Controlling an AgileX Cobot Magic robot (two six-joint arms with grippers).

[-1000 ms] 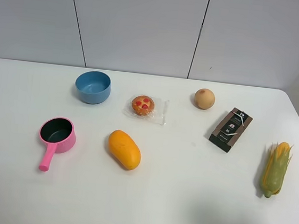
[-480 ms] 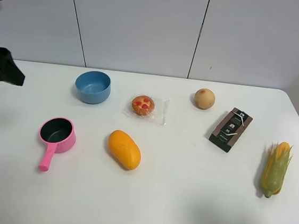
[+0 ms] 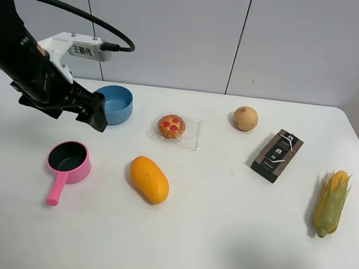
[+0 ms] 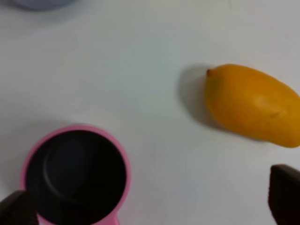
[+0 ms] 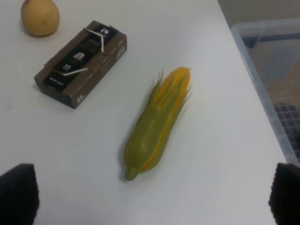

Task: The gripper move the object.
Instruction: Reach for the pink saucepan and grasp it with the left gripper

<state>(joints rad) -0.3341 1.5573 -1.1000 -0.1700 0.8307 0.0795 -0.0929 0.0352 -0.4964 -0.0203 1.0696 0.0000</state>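
I will grab the pink saucepan by its round rim (image 3: pixel 86 152) (image 4: pixel 127 164) next with my left gripper, to move the saucepan over the white table.
The pink saucepan (image 3: pixel 69 159) stands upright on the white table at the left, its short handle pointing toward the front edge. My left gripper (image 3: pixel 96 117) hangs above the table between the blue bowl and the saucepan, not touching either. In the left wrist view the saucepan (image 4: pixel 77 173) shows its dark inside close to one fingertip (image 4: pixel 16 210), and the left gripper (image 4: pixel 150 201) is wide open and empty. My right gripper (image 5: pixel 150 194) is open and empty above the table near the corn; it is out of the exterior high view.
A blue bowl (image 3: pixel 112 104) sits behind the saucepan. A mango (image 3: pixel 149 179) lies to its right. A wrapped muffin (image 3: pixel 172 126), a round fruit (image 3: pixel 245 118), a dark box (image 3: pixel 277 155) and a corn cob (image 3: pixel 330 202) lie further right. A clear bin (image 5: pixel 276 79) stands off the right edge.
My left arm has swung in from the left edge to a spot over the table between the bowl and the saucepan. Nothing on the table has moved.
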